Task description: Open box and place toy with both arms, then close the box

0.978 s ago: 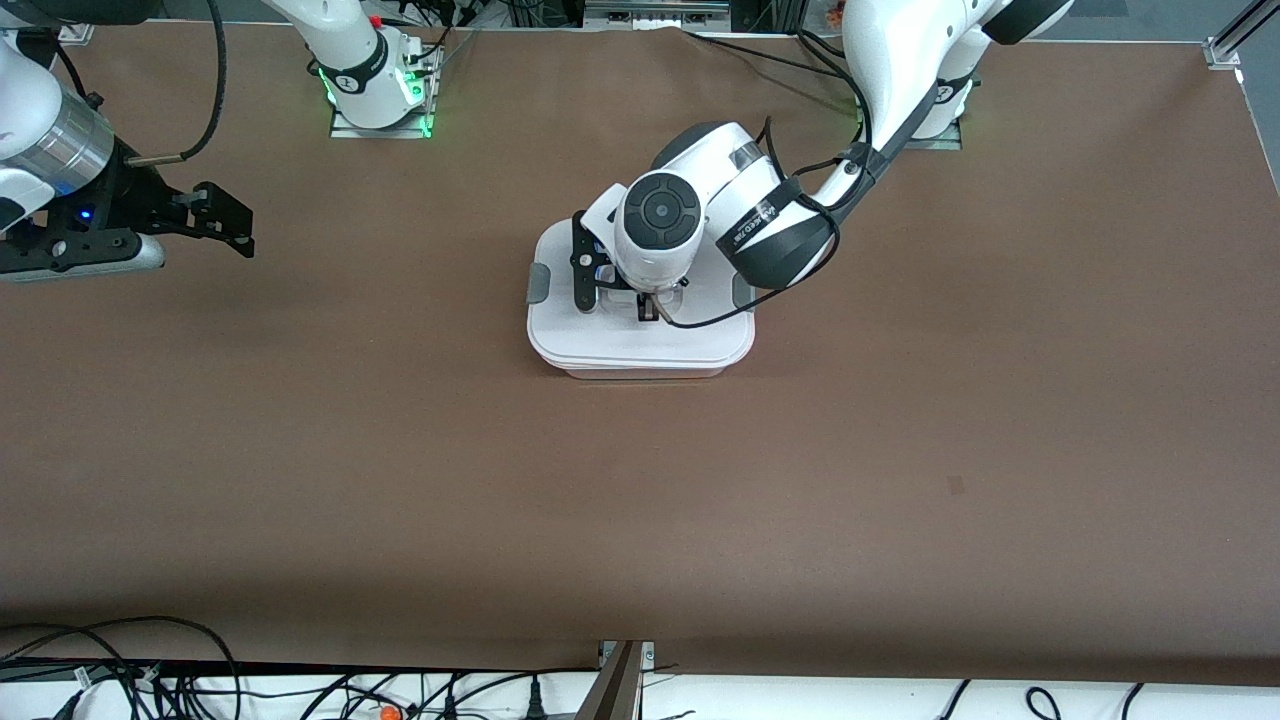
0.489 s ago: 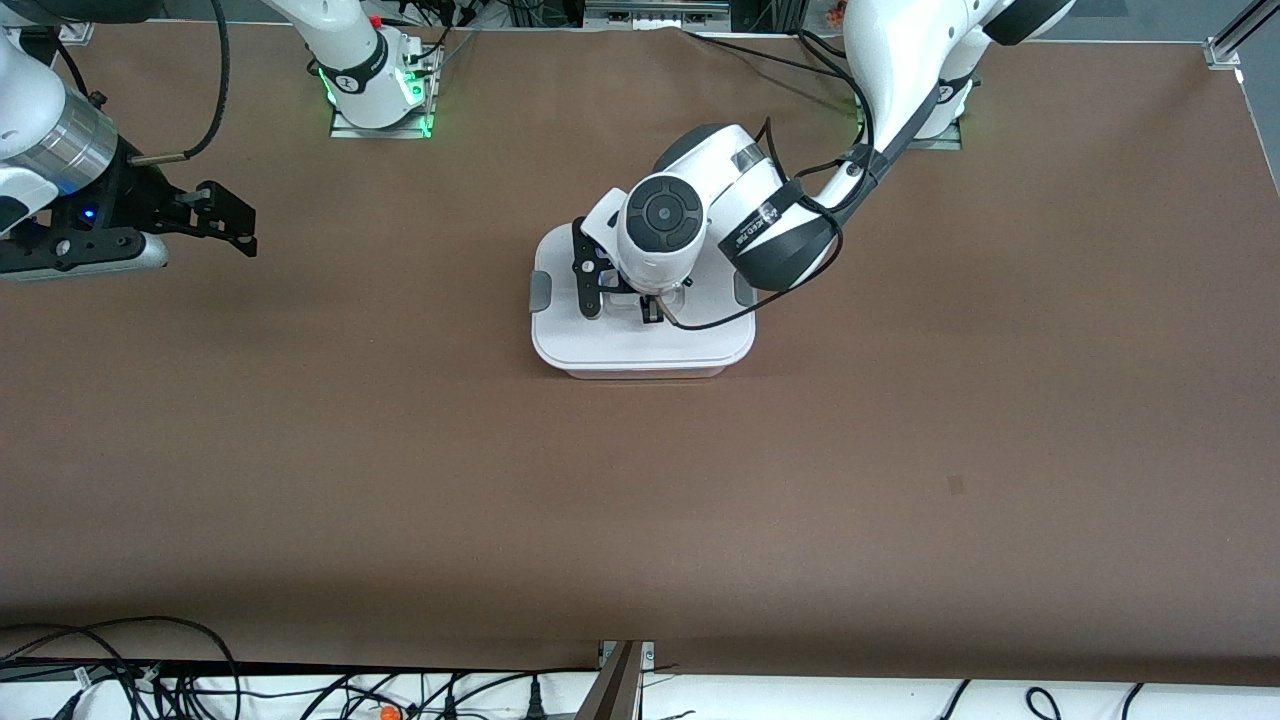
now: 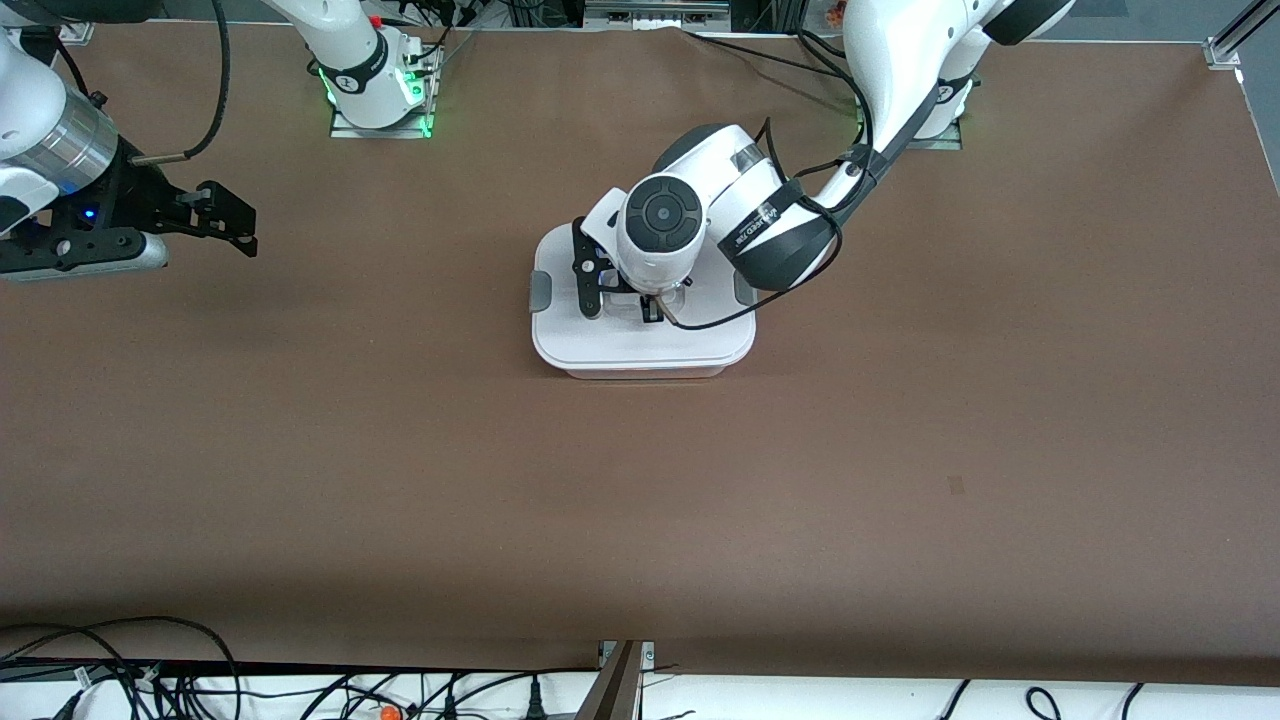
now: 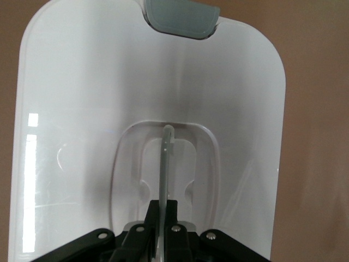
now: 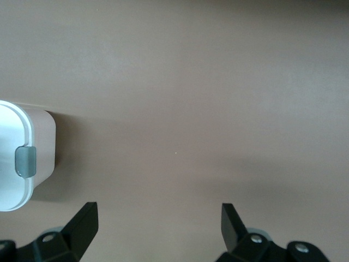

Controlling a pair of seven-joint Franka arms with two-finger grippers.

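My left gripper opens next, since the white lid it holds by the handle lies flat on the box (image 3: pixel 640 345).
The box (image 3: pixel 640 345) stands mid-table with its white lid (image 4: pixel 71 109) lying flat on it. A grey clip (image 3: pixel 539 288) shows on the side toward the right arm's end. My left gripper (image 3: pixel 648 308) is down on the lid, shut on the clear handle (image 4: pixel 166 158), which stands up as a thin strip between the fingers. My right gripper (image 3: pixel 235 225) hovers open over bare table near the right arm's end, apart from the box (image 5: pixel 22 158), with nothing between its fingers (image 5: pixel 82 224). The toy is out of view.
Both arm bases (image 3: pixel 375 85) stand along the table edge farthest from the front camera. Loose cables (image 3: pixel 150 670) and a metal bracket (image 3: pixel 620 680) lie past the nearest edge. A small dark mark (image 3: pixel 956 485) sits on the brown tabletop.
The lid in my left gripper has sunk a little and now sits squarely on the box. The right arm has hardly moved.
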